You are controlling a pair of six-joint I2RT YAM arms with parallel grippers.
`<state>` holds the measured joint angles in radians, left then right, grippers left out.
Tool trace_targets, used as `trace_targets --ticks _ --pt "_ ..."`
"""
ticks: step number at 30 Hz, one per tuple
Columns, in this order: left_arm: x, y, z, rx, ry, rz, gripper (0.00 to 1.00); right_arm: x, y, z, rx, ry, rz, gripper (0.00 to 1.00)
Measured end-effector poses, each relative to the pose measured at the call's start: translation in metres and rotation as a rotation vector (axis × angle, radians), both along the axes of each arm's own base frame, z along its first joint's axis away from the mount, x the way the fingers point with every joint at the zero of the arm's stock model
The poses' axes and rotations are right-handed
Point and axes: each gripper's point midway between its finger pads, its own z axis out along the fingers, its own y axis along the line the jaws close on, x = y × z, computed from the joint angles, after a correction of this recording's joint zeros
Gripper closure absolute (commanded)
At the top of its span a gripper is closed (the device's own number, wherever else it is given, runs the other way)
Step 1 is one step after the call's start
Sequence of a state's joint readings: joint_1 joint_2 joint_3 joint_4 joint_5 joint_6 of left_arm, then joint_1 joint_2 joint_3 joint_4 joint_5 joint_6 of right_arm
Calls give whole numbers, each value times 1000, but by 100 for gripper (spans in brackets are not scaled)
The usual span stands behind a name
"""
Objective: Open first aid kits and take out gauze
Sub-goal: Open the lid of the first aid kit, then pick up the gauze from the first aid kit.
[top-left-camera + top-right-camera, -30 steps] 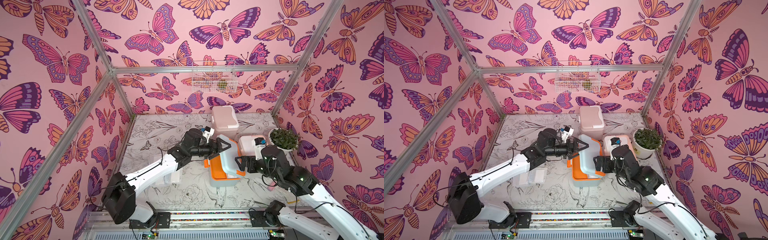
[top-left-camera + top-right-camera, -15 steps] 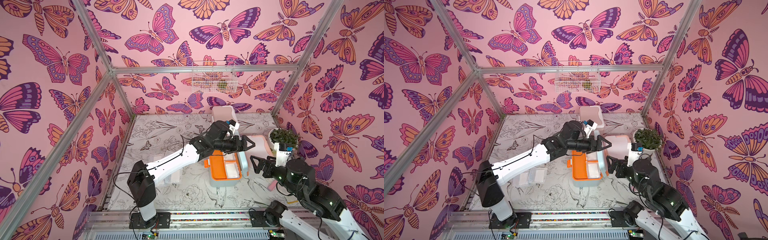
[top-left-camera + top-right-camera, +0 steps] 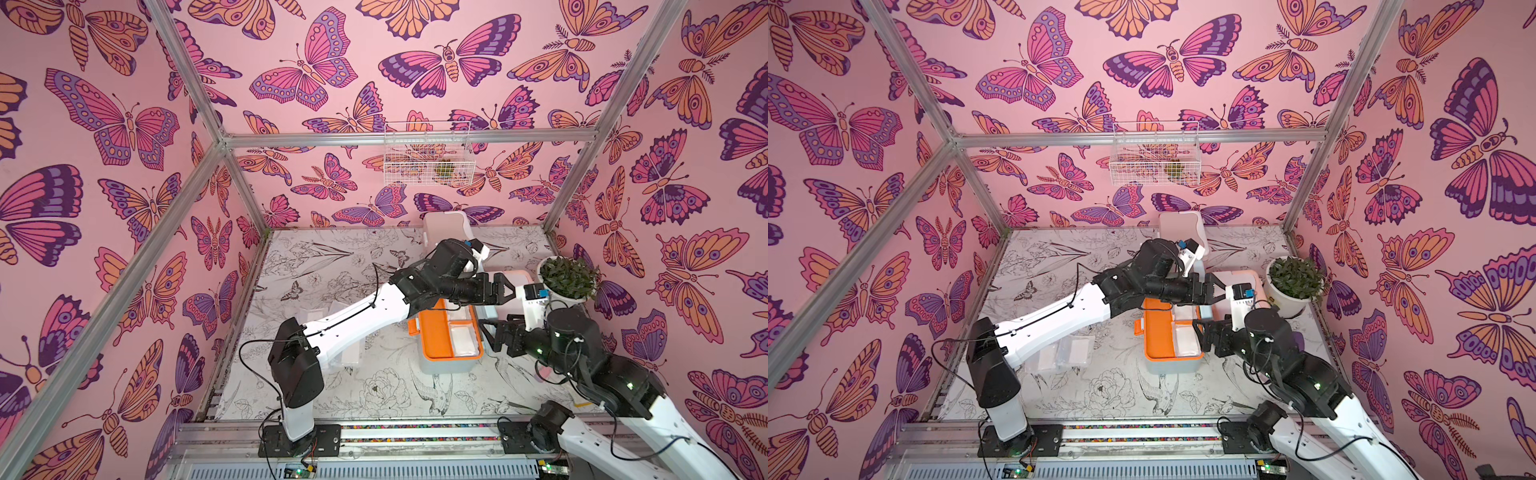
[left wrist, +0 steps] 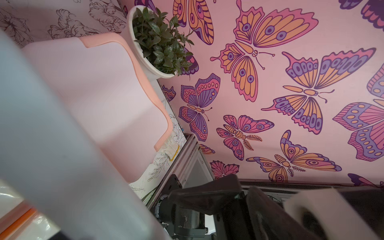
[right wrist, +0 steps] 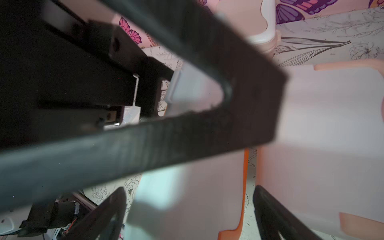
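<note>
Next, my left gripper reaches the white gauze and picks it up by one edge, so its body stays free to come out of the orange tray [image 3: 434, 334] [image 4: 16, 224].
The blue-grey first aid kit [image 3: 434, 365] stands open mid-table, showing its orange tray [image 3: 434, 334] and white gauze [image 3: 465, 338] inside. Its raised lid [image 5: 187, 197] lies between my right gripper's [image 3: 488, 336] spread fingers, with a gap on each side. My left gripper [image 3: 500, 289] is open above the lid's far end, in front of the white kit with peach trim [image 3: 519, 277]. That lid fills one side of the left wrist view as a grey blur [image 4: 52, 155]. The beige-pink kit [image 3: 446, 226] stands shut at the back. Several gauze packets [image 3: 1075, 351] lie on the table under the left arm.
A white pot with a green plant [image 3: 567, 278] stands right of the white kit, close to the right wall. A wire basket [image 3: 428, 153] hangs on the back wall. Metal frame posts mark the table's corners.
The lid has swung from leaning over the tray to standing up. My left gripper followed it to the right. The right arm drew back, then returned to the lid's edge.
</note>
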<state>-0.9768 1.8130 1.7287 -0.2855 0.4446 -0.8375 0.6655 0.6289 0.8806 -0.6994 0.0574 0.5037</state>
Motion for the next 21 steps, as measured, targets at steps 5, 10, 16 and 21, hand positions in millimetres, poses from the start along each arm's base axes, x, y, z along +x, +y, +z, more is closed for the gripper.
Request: trace_targets --ticks 5,10,16,21 --pt "1 2 -4 16 -14 0 2 1 -7 -3 -23 -3 -28 16" --pt "3 20 -23 87 -40 52 0 -1 -28 3 -23 -38 -124 25" --pt "6 66 -37 186 -81 180 0 -6 -43 10 -1 -68 -183 23" --pt "22 88 -49 268 -108 272 5 -5 -38 3 4 -50 -165 7"
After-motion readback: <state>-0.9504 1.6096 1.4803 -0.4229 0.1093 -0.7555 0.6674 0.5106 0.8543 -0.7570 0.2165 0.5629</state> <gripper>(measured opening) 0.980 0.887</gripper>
